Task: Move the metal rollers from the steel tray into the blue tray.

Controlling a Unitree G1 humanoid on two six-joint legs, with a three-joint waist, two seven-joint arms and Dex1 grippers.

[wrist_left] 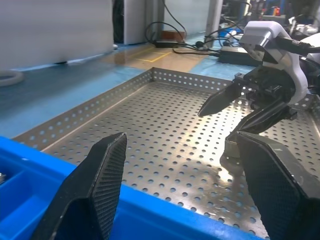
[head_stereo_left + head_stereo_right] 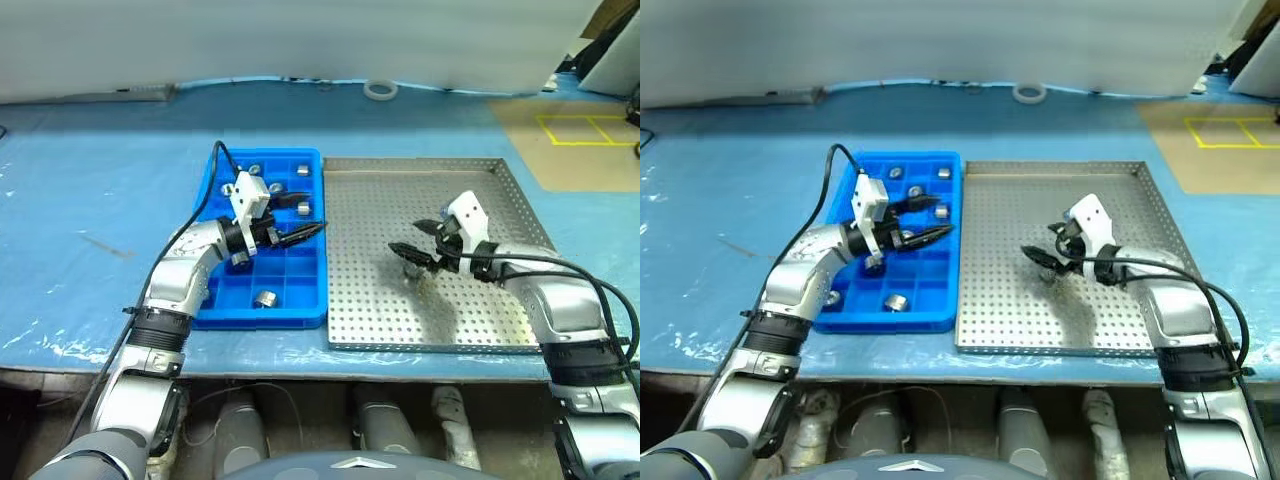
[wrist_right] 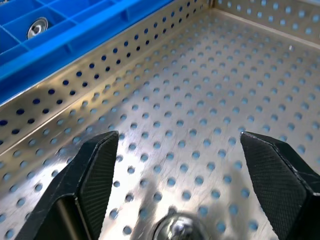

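Note:
My right gripper moves lower, before it closes on the metal roller [image 3: 180, 230] on the steel tray's perforated bottom. Its fingers are still above the roller in the left wrist view.
The steel tray [image 2: 500, 190] lies on the right, the blue tray [image 2: 300, 315] beside it on the left. My right gripper [image 2: 406, 237] hovers open over the steel tray's middle. One metal roller [image 2: 412, 268] stands on the perforated floor just below its fingertips and shows low between the fingers in the right wrist view, roller [image 3: 180, 230]. Several rollers sit in the blue tray's compartments, such as one roller [image 2: 265, 298] near the front. My left gripper [image 2: 308, 219] is open above the blue tray, pointing toward the steel tray, with nothing in it.
A white tape ring [image 2: 380, 90] lies on the blue table cover at the back. Brown tabletop with yellow square markings [image 2: 585, 128] is at the far right. The steel tray's raised rim [image 3: 75, 85] stands between the two trays.

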